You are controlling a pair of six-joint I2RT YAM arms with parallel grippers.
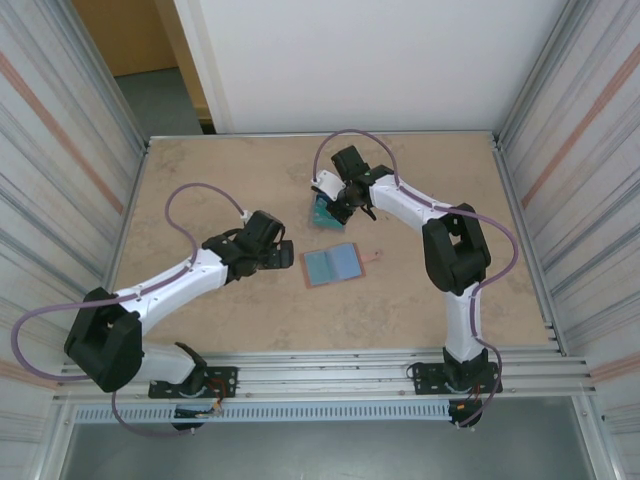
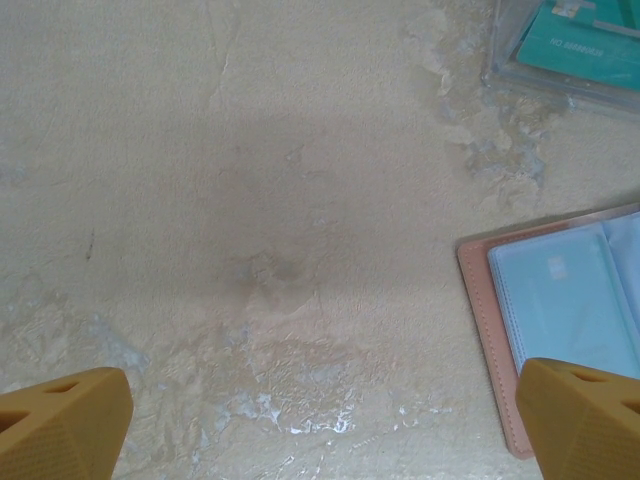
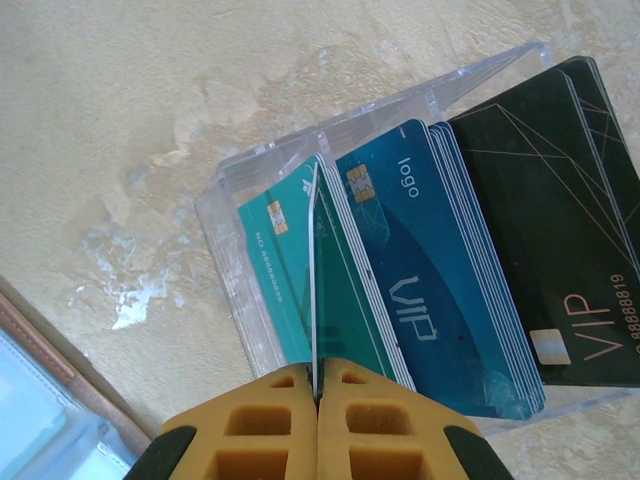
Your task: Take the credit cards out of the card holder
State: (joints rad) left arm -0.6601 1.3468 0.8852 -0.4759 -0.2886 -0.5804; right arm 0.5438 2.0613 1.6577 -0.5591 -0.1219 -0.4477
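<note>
I should let go of the thin teal card with my right gripper. It is edge-on among the teal cards, so it would land in the clear box (image 3: pixel 228 230).
The card holder (image 1: pixel 330 265) lies spread open on the table, blue-grey inside up, with a salmon-brown rim (image 2: pixel 480 300). A light blue card (image 2: pixel 565 300) shows in its left pocket. My left gripper (image 1: pixel 285 253) hovers just left of it, open and holding nothing (image 2: pixel 325 425). My right gripper (image 1: pixel 338 203) is at a clear plastic box (image 3: pixel 228 230) behind the holder. It is shut (image 3: pixel 318 385) on a thin teal card (image 3: pixel 316 280), seen edge-on among the box's teal cards. Blue cards (image 3: pixel 420 270) and black cards (image 3: pixel 560 230) stand in the same box.
The clear box (image 1: pixel 322 210) stands tilted on the table, a short way behind the holder. Metal walls close in the table on the left and right, and a rail (image 1: pixel 330 365) runs along the near edge. Bare tabletop (image 2: pixel 250 200) lies under the left gripper.
</note>
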